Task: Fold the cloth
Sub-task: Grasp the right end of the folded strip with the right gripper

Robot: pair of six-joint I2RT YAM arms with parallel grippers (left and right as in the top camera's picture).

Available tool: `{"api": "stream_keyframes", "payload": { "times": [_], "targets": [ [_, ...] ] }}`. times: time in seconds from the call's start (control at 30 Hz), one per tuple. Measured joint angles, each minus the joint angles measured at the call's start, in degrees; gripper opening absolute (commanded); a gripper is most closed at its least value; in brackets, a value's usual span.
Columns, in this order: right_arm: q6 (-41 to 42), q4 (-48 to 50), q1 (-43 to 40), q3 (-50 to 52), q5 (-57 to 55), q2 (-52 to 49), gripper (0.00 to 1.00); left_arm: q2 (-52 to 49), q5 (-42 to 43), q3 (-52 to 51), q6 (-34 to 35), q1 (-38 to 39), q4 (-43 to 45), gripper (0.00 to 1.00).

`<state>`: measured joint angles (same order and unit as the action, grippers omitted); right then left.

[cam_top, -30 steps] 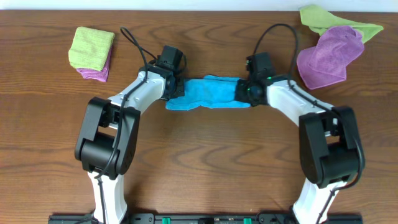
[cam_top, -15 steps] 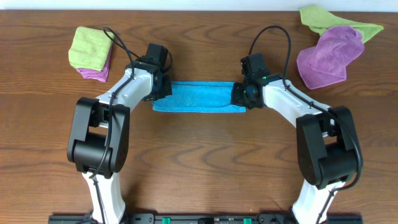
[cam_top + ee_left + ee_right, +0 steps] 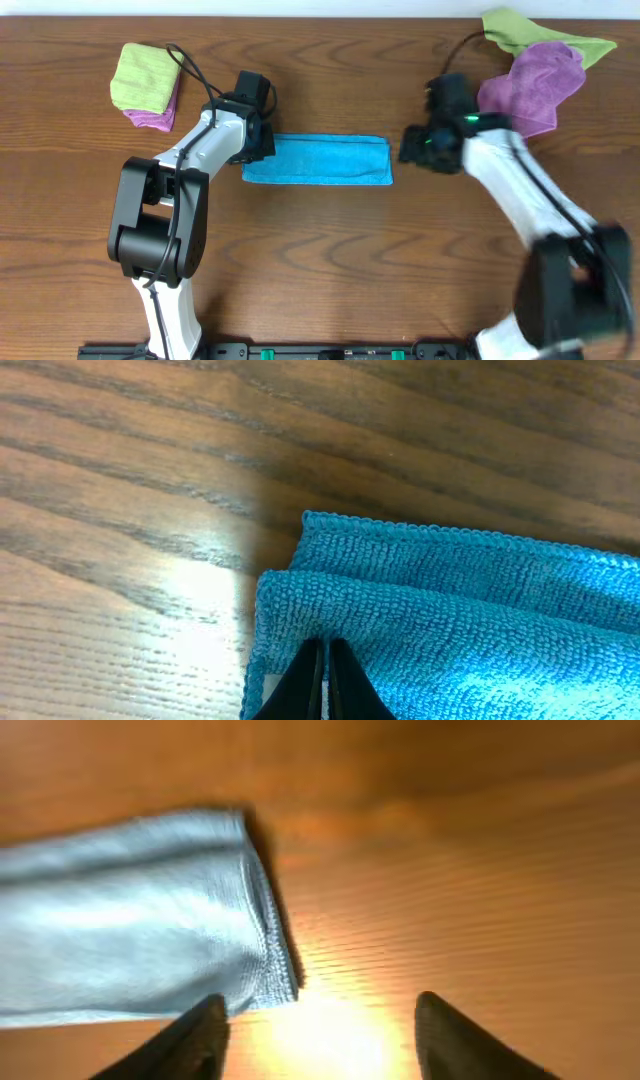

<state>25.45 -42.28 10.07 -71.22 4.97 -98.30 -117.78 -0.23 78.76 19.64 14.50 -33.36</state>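
The right gripper grabs the cloth's near short end (image 3: 387, 163) (image 3: 263, 924) next, to fold the blue cloth over toward its opposite end.
A blue cloth (image 3: 320, 160) lies flat on the wooden table as a long folded strip. In the left wrist view its stacked layers and stitched edges (image 3: 450, 610) show clearly. My left gripper (image 3: 258, 150) sits at the strip's left end, its black fingertips pressed together on the top layer's edge (image 3: 327, 660). My right gripper (image 3: 412, 148) is open a short way right of the strip's right end. In the right wrist view the cloth's end (image 3: 130, 930) lies ahead and to the left of the spread fingers (image 3: 320, 1030), beside bare wood.
A folded stack, green cloth over purple (image 3: 148, 85), sits at the back left. A loose green cloth (image 3: 535, 30) and a crumpled purple cloth (image 3: 530, 90) lie at the back right, close behind my right arm.
Both grippers pulled the bunched cloth out into a straight strip. The right gripper then opened, let go of the right end and drew away to the right. The left gripper stayed shut.
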Motion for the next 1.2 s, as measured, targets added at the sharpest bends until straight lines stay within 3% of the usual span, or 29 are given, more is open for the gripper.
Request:
{"api": "stream_keyframes", "payload": {
  "times": [0.07, 0.2, 0.33, 0.43, 0.6, 0.97, 1.07, 1.2],
  "targets": [
    [-2.51, 1.01, -3.45, -0.20, 3.96, 3.41, 0.82, 0.04, -0.20, -0.02, 0.00, 0.00, -0.50, 0.06],
    [-6.84, 6.51, -10.54, 0.59, 16.37, 3.28, 0.86, 0.13, -0.17, -0.04, 0.00, 0.00, -0.76, 0.06],
    [-11.50, 9.57, -13.53, 3.06, 31.39, -3.93, 0.91, 0.13, -0.11, -0.09, 0.00, 0.00, -0.68, 0.06],
    [-13.57, 11.13, -12.41, 3.76, 38.05, -10.19, 0.88, 0.15, 0.02, -0.09, 0.00, -0.04, -0.63, 0.06],
    [-14.47, 14.56, -11.65, 3.87, 44.17, -16.61, 0.88, 0.15, 0.04, -0.11, -0.02, -0.04, -0.55, 0.06],
    [-13.70, 20.37, -7.80, 3.82, 48.04, -19.65, 0.88, 0.24, 0.48, -0.42, -0.02, -0.04, 0.37, 0.06],
    [-12.81, 21.92, -6.10, 3.61, 49.16, -20.46, 0.78, 0.24, 1.11, -0.42, -0.02, -0.15, 0.57, 0.06],
    [-11.76, 22.27, -5.22, 3.54, 48.43, -21.68, 0.40, 0.24, 1.51, -0.42, -0.02, -0.22, 0.61, 0.06]
  ]
}}
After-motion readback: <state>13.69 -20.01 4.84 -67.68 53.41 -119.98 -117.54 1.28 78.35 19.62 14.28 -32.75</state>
